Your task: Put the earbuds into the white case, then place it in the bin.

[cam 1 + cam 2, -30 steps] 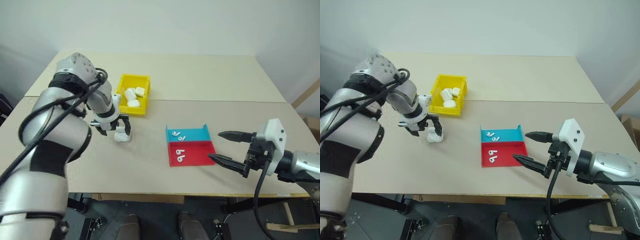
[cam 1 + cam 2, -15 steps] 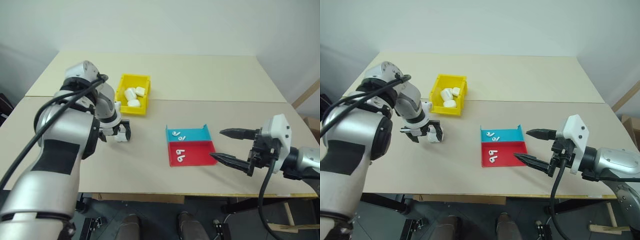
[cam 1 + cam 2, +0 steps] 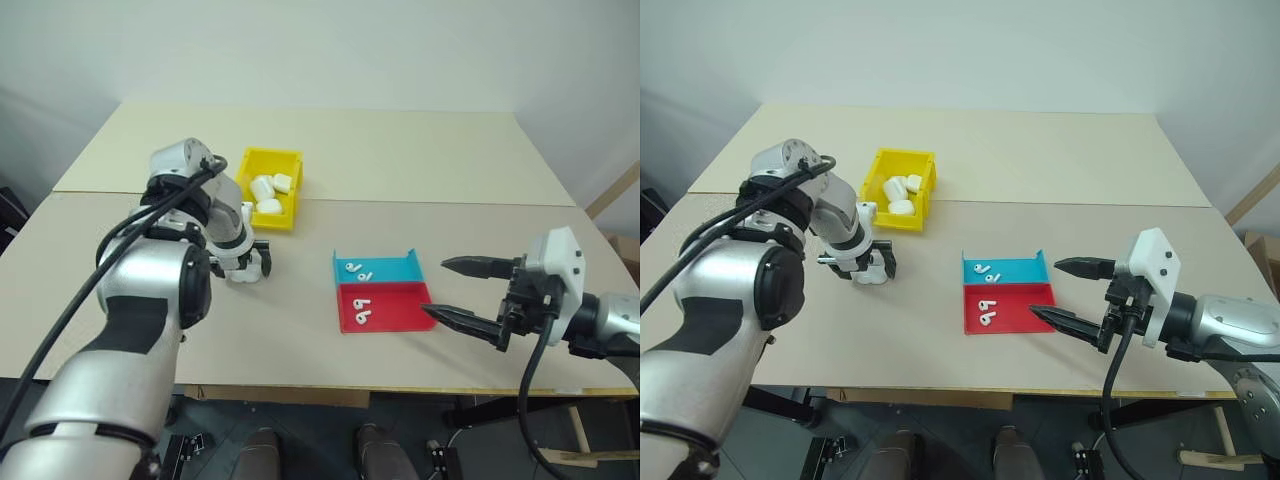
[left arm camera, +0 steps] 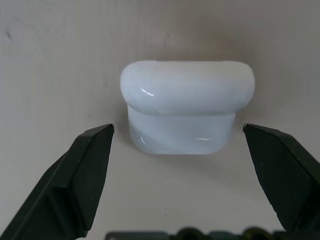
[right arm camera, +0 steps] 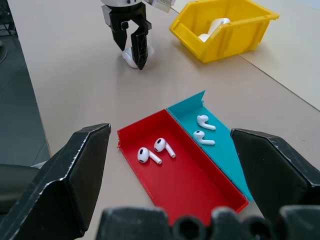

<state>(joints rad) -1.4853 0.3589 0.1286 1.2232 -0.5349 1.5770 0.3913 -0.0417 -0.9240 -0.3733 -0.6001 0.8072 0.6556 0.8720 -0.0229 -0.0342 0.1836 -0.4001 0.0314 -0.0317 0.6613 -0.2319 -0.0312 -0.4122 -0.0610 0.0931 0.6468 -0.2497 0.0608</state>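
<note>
The white case is ready for my left gripper to close on it now: in the left wrist view the gripper's fingers are beside the case's lower body, above the table.
The white case (image 4: 186, 107) stands on the table just in front of the yellow bin (image 3: 268, 203). My left gripper (image 3: 246, 268) points down over the case, open, with one black finger (image 4: 84, 172) on each side and a gap to both. Two earbuds (image 5: 155, 149) lie in the red half of the tray (image 3: 395, 308) and two more earbuds (image 5: 202, 129) in its blue half. My right gripper (image 3: 436, 289) hovers open and empty just right of the tray, pointing toward it.
The bin holds three look-alike white cases (image 3: 268, 190). A seam between two tabletops (image 3: 450, 203) runs across behind the tray. The table's front edge (image 3: 400, 388) lies close below my right gripper.
My left gripper has sunk from above the case to straddle it, and the arm has swung in closer. The right arm has shifted slightly to the right.
</note>
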